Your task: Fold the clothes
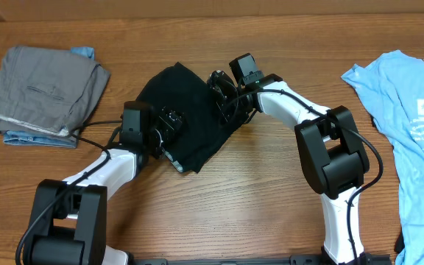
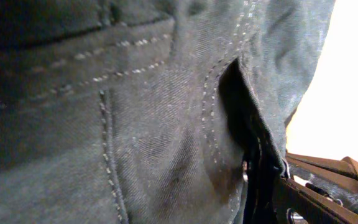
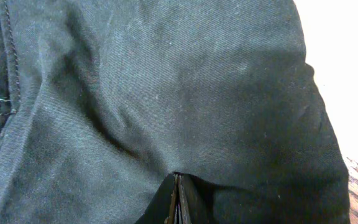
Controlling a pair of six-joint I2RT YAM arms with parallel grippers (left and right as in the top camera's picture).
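Observation:
I should grab the black garment with my left gripper by its stitched end (image 2: 211, 163), on its side facing the grey garment, to lay it folded on top.
A black garment (image 1: 186, 110) with stitched seams lies bunched in a rough diamond at the table's middle. My left gripper (image 1: 171, 126) rests on its lower left part with the jaws open; the left wrist view is filled with the dark cloth (image 2: 154, 124) and its seams, and the fingers show at the lower right. My right gripper (image 1: 224, 101) sits at the garment's right edge. Its jaws are shut (image 3: 176, 182), and the black cloth (image 3: 166, 87) creases away from the tips as a pinched fold. A light blue T-shirt (image 1: 411, 125) with white print lies flat at the far right.
A folded grey garment (image 1: 46, 85) with a pocket seam sits at the back left on a blue piece (image 1: 85, 51). Cables run from both wrists over the wooden table (image 1: 271, 191). Both arm bases stand at the front edge.

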